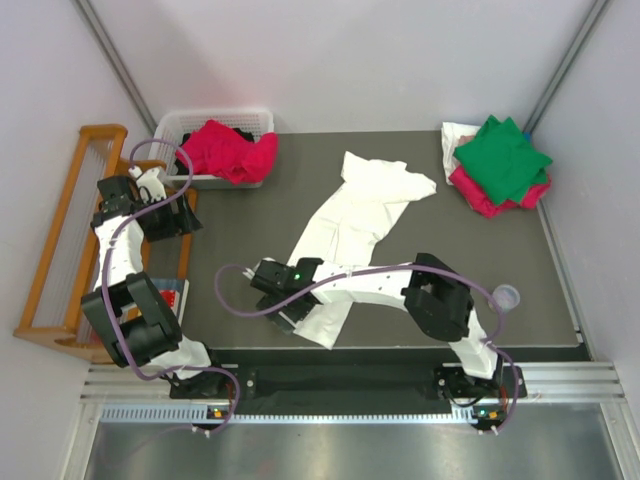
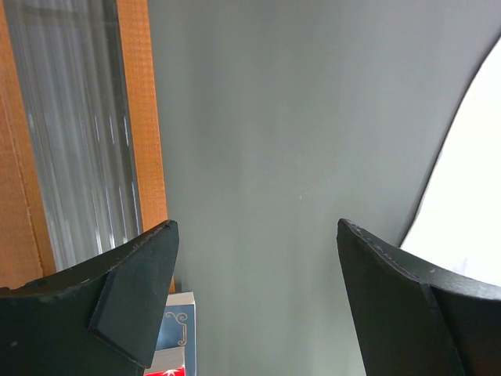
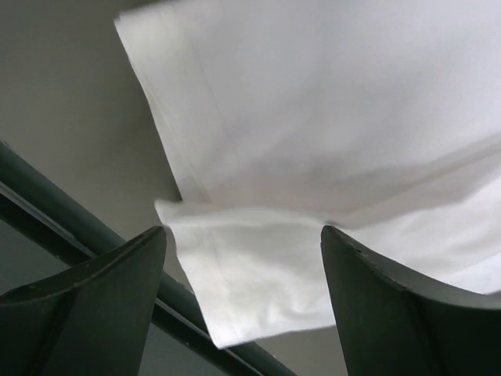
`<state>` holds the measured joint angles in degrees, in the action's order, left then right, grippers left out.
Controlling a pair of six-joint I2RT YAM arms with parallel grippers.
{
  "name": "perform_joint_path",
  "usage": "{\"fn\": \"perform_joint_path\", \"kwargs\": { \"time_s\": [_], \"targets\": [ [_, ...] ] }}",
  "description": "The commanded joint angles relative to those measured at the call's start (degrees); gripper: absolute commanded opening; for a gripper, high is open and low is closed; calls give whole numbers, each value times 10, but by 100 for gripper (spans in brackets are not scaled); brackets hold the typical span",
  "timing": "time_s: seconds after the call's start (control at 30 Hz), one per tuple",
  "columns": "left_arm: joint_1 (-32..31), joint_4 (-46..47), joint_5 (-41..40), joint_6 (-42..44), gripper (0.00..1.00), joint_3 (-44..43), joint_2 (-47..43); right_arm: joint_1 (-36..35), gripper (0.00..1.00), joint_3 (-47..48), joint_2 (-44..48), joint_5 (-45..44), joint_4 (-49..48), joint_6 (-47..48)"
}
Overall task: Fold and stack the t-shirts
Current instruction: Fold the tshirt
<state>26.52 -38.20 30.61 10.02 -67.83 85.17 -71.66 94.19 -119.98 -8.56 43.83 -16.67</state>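
Note:
The white t-shirt (image 1: 355, 225) needs that end folded over its body, so my right gripper needs to grab it by the middle of its near hem (image 1: 305, 331) next.
A large white t-shirt (image 1: 355, 225) lies spread diagonally across the middle of the dark mat (image 1: 230, 240). My right gripper (image 1: 296, 316) is open just above the shirt's near hem corner. In the right wrist view this gripper (image 3: 243, 235) straddles the folded-over white corner (image 3: 258, 274) without closing on it. A green t-shirt (image 1: 503, 158) lies folded on a crimson-pink one (image 1: 480, 192) at the back right. Another crimson-pink t-shirt (image 1: 225, 150) is bunched in the white basket (image 1: 175, 125). My left gripper (image 1: 186, 216) is open and empty over bare mat at the left (image 2: 257, 227).
A wooden rack (image 1: 60, 240) stands off the mat's left side, with a book (image 1: 170, 292) beside it. A small translucent cup (image 1: 507, 297) sits near the mat's right front. The mat's front edge (image 3: 94, 227) runs just below the shirt corner.

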Motion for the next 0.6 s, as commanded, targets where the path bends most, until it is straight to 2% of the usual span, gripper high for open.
{"fn": "perform_joint_path", "kwargs": {
  "time_s": [0.0,0.2,0.57],
  "targets": [
    [3,6,4,3,87,-12,-6,-16,79,-59,76,-7,-15,-4],
    [3,30,-19,-31,88,-44,-3,-38,82,-109,78,-27,-30,6],
    [3,24,-13,-19,87,-25,-1,-52,81,-31,16,-35,-24,23]
  ]
}}
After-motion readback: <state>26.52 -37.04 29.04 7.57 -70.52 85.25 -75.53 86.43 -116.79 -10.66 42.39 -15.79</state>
